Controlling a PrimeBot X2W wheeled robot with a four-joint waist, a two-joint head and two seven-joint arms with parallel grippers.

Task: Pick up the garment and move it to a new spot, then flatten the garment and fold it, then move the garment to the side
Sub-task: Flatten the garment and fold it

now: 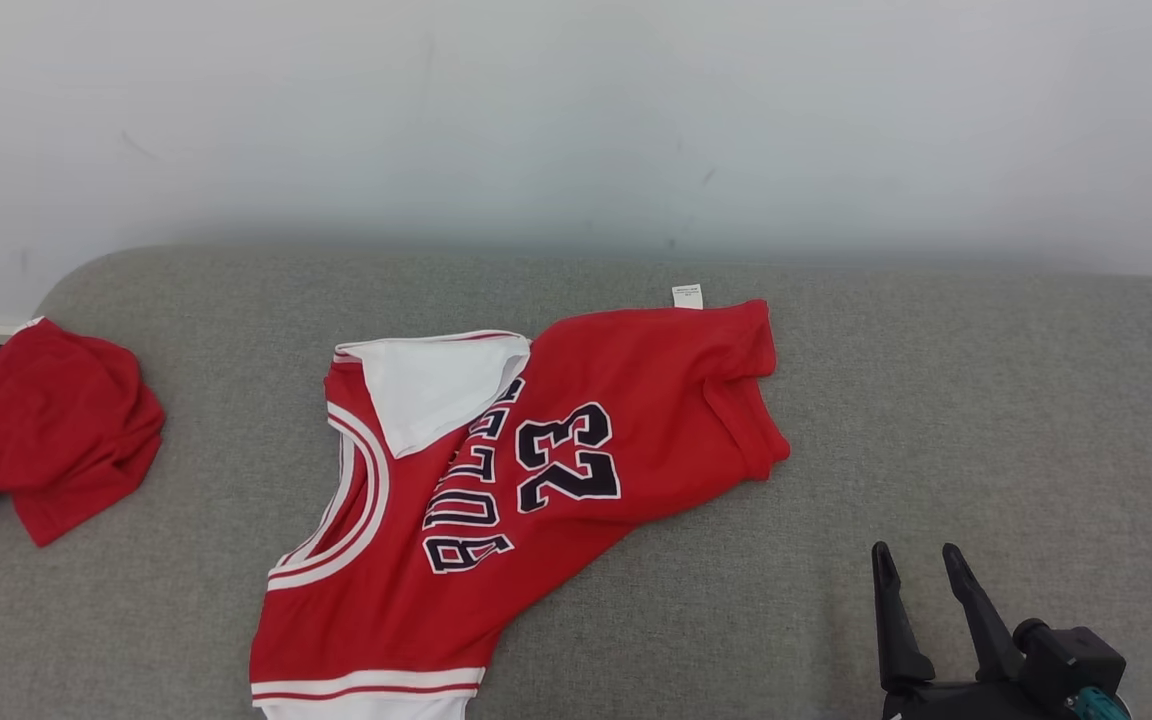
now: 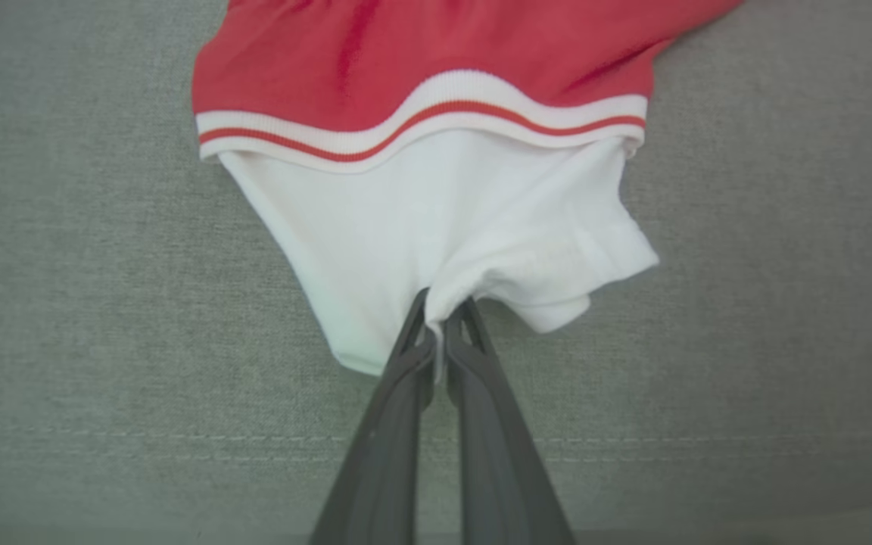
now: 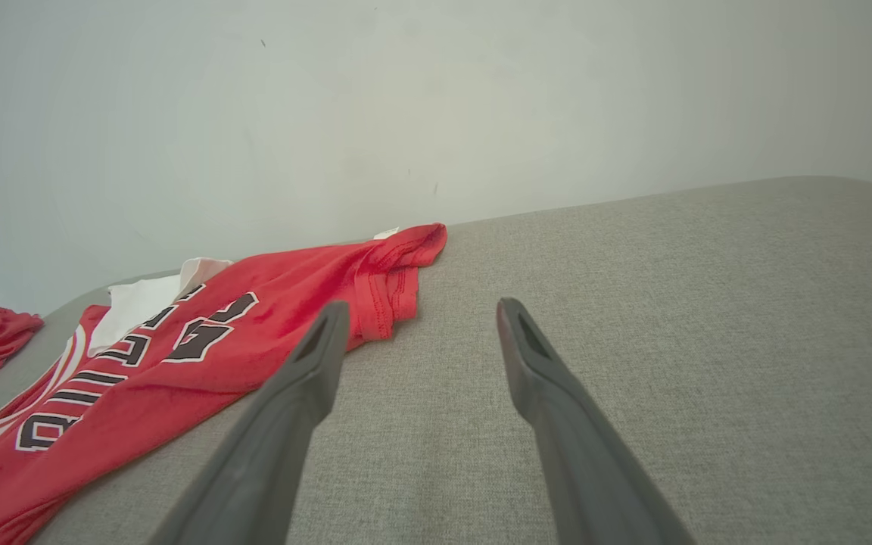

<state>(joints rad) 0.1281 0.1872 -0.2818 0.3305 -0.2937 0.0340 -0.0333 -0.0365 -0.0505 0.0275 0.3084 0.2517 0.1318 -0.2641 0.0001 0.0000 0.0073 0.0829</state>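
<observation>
My right gripper grabs the jersey by its red hem edge (image 1: 761, 439) (image 3: 375, 304) next. The hem edge stands up in folds while the numbered front lies flat.
The garment (image 1: 526, 470) is a red jersey with white trim, the number 23 and dark lettering, lying spread and rumpled across the middle of the grey cushion (image 1: 936, 400). One white sleeve is folded over its chest. In the left wrist view my left gripper (image 2: 440, 314) is shut on the other white sleeve (image 2: 436, 227), pinching a fold of its hem just below the red-and-white striped band. My right gripper (image 1: 918, 560) hovers open at the lower right, clear of the jersey; in the right wrist view its fingers (image 3: 322, 348) point past the jersey's red bottom hem (image 3: 390, 280).
A second red garment (image 1: 46, 430) lies crumpled at the cushion's far left edge. A pale wall (image 1: 576, 120) rises right behind the cushion. Bare grey fabric stretches to the right of the jersey.
</observation>
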